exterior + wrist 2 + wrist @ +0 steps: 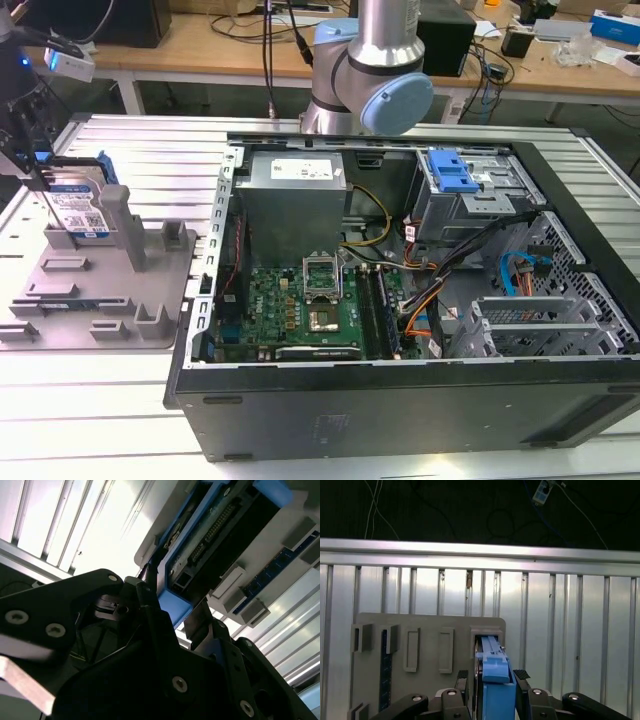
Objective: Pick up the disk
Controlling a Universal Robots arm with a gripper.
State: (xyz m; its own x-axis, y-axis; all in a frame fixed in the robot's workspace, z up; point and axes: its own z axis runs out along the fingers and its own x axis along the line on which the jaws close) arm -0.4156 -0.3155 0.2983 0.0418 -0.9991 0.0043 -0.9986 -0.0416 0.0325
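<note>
I will next grab the disk by its free upper end (pixel 80 172), across the blue edge, as the grey slot closes around its lower end.
The disk (pixel 78 208) stands on edge in a slot of the grey fixture plate (pixel 100 300), at the exterior view's left, leaning against an upright post (pixel 117 215). Its white-and-blue label faces the camera. My gripper (pixel 38 178) is down over the disk's far end. In the first wrist view the disk's blue edge (pixel 492 655) runs between my two fingers (pixel 463 679), with a thin dark gap on one side. The gripper (pixel 492 676) is open, straddling the disk closely. In the second wrist view the disk's underside (pixel 220 525) and blue frame sit just beyond the gripper (pixel 175 595).
An open black computer case (pixel 400 400) stands right of the fixture plate, with a motherboard, cables and a blue drive-bay latch (pixel 450 172) inside. The arm's base (pixel 370 70) rises behind it. Everything rests on a slatted aluminium table (pixel 130 140); cluttered wooden benches lie beyond.
</note>
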